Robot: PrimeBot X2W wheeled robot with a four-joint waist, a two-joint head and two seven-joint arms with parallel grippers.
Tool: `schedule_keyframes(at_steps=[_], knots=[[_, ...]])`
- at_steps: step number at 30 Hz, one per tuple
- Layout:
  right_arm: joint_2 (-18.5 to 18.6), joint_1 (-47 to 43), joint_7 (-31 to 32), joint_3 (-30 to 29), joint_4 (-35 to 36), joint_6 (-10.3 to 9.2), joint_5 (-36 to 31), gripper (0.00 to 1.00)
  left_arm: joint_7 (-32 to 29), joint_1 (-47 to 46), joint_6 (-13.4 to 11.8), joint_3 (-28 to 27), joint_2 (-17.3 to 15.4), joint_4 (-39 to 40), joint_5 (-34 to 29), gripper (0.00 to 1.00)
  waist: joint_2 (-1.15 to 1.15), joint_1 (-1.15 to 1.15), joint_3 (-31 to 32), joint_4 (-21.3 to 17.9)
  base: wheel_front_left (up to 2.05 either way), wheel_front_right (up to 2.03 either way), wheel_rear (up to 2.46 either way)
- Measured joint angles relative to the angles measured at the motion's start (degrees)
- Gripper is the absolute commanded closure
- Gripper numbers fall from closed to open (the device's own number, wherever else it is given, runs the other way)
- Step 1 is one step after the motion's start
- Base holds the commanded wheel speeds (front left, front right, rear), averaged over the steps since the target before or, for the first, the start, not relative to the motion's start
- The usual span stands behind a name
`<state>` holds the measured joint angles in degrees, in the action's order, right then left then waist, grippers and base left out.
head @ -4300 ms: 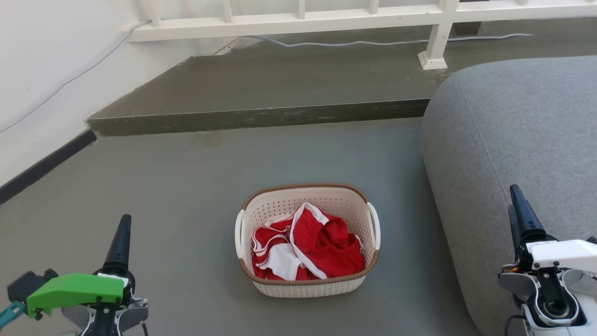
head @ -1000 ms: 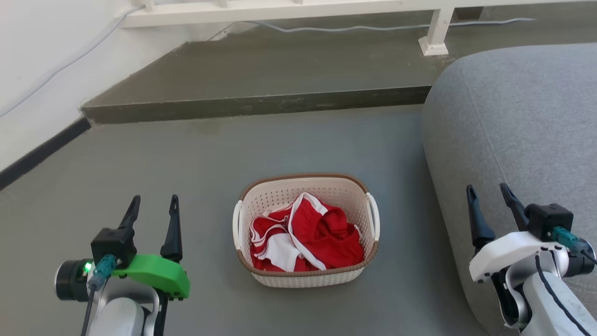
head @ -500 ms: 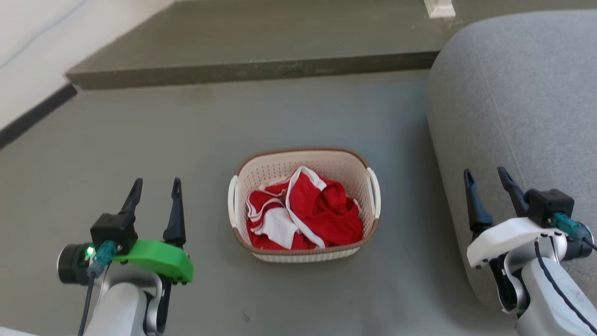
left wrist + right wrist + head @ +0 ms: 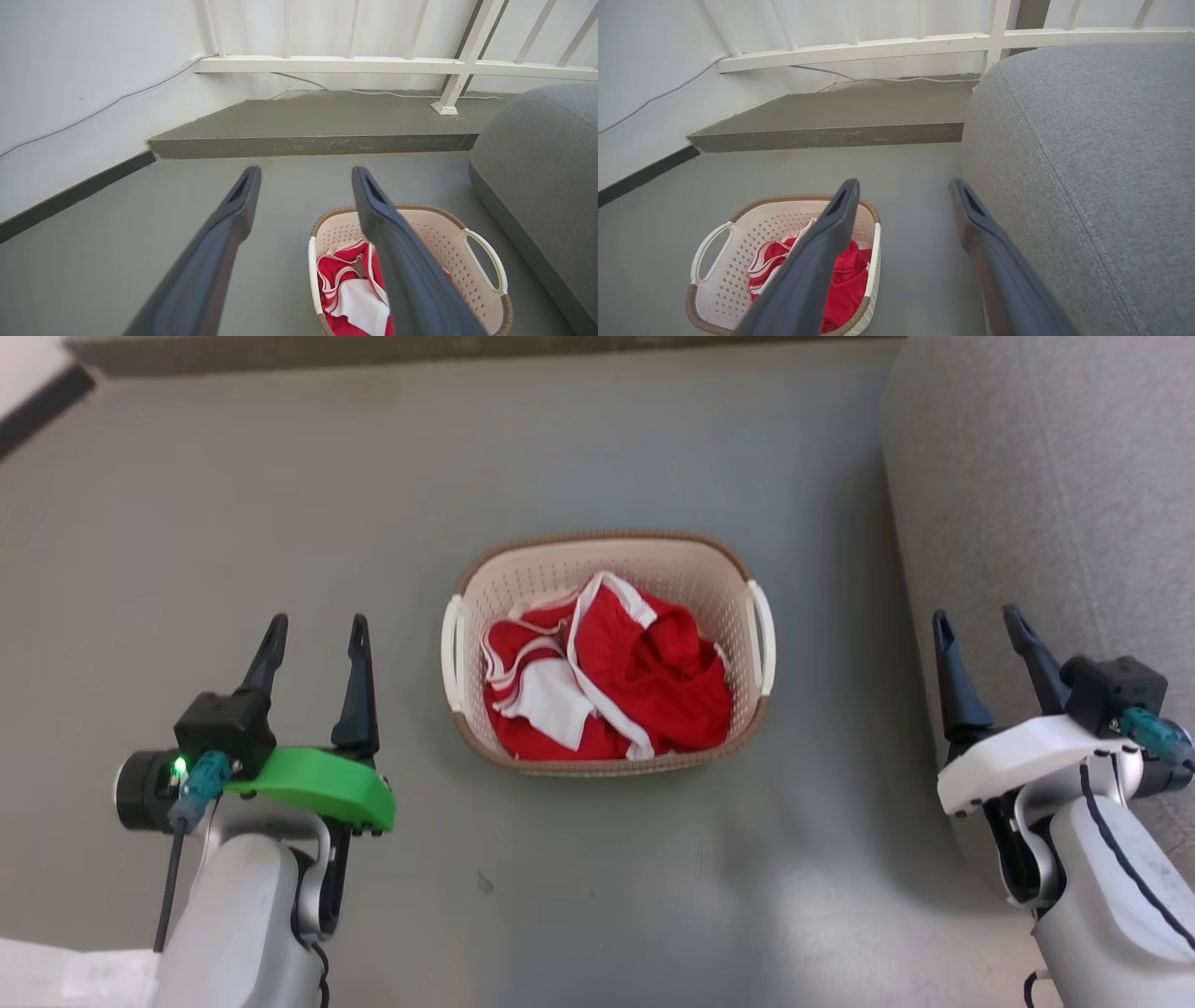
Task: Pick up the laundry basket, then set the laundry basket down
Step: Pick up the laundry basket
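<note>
Loose clothes lie heaped inside the basket, so my left gripper next needs to grip the white loop handle [image 4: 453, 654] away from the cushion. This will keep the basket level.
The laundry basket [image 4: 607, 535] stands upright on the grey floor, cream and perforated with a brown rim and white loop handles. Red and white clothes [image 4: 616, 672] lie crumpled inside it. My left gripper [image 4: 317, 622] hovers open to the basket's left, a short gap from the left handle [image 4: 452, 653]. On the other side my right gripper [image 4: 975, 614] is open, over the edge of the grey cushion, farther from the right handle [image 4: 764, 639]. The left wrist view has the basket [image 4: 448, 242] behind the right finger of the left gripper [image 4: 305, 170]. From the right gripper [image 4: 904, 182], the basket [image 4: 752, 233] lies low left.
A big grey cushioned seat [image 4: 1046, 476] bulges along the right, close to the basket. Beyond the basket a low concrete step [image 4: 308, 144] rises, with a white railing [image 4: 373, 65] and a cable behind it. A white wall with a dark baseboard [image 4: 74, 196] runs on the left.
The head camera has tilted down, so the basket sits higher in the picture. Over the last second both grippers have stayed open beside the basket, which has not moved on the floor.
</note>
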<state>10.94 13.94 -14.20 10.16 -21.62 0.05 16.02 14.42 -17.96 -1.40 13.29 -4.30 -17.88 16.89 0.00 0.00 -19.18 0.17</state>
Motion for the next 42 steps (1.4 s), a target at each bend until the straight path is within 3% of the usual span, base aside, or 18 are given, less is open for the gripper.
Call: schedule_keyframes(at_steps=[18,34,42], knots=[[0.14,10.74,-0.24,0.59,-1.46,1.45,-0.55,0.00,0.01,-10.45,1.81,2.07,1.25,-4.15,-0.08,0.00,0.00,0.01,-14.70,0.96,0.00,0.00,0.00],[1.32,24.26,0.19,1.91,-5.41,2.96,-2.49,0.00,-3.86,-27.40,4.95,3.71,1.83,-10.38,0.26,0.00,0.00,0.00,-27.94,1.98,0.00,0.00,0.00],[0.30,29.14,0.26,3.56,-11.50,3.58,-3.09,0.00,-5.52,-34.02,6.47,3.71,2.19,-17.09,1.32,0.00,0.00,0.00,-33.33,2.30,0.00,0.00,0.00]])
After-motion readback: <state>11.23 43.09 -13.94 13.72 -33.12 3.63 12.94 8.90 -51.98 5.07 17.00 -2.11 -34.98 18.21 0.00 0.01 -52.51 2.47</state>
